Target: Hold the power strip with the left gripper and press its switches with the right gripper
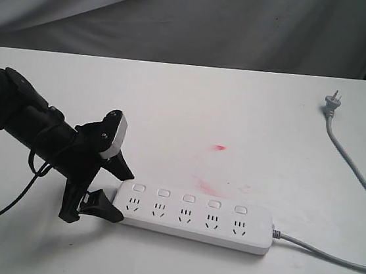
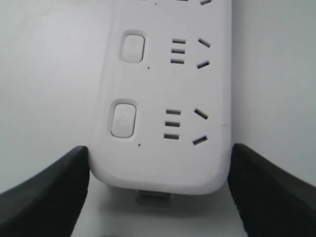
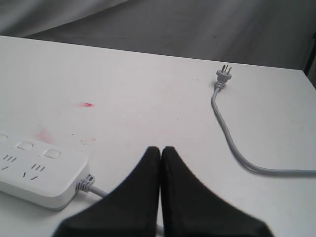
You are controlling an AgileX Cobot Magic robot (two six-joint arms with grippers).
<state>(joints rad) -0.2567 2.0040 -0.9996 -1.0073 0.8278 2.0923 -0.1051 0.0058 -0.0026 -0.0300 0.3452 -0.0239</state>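
The left gripper has the power strip's rounded cordless end (image 1: 125, 196) between its fingers, and next the power strip (image 1: 193, 217) should be turned straight on the table.
The white power strip (image 1: 193, 217) lies flat near the front of the white table (image 1: 173, 103), its row of square switches (image 1: 189, 198) along the far side. My left gripper (image 1: 125, 195) is at the strip's left end, one black finger on each long side. The left wrist view shows both fingers (image 2: 59, 187) touching the rounded end of the power strip (image 2: 168, 98), with two switches (image 2: 123, 119) in sight. My right gripper (image 3: 161, 149) is shut and empty, above the table to the right of the strip's cord end (image 3: 34, 173). It is outside the exterior view.
A grey cord (image 1: 328, 256) leaves the strip's right end and loops to a grey plug (image 1: 331, 101) at the back right of the table. A small red stain (image 1: 219, 146) marks the tabletop behind the strip. Grey cloth (image 1: 183, 18) hangs behind the table.
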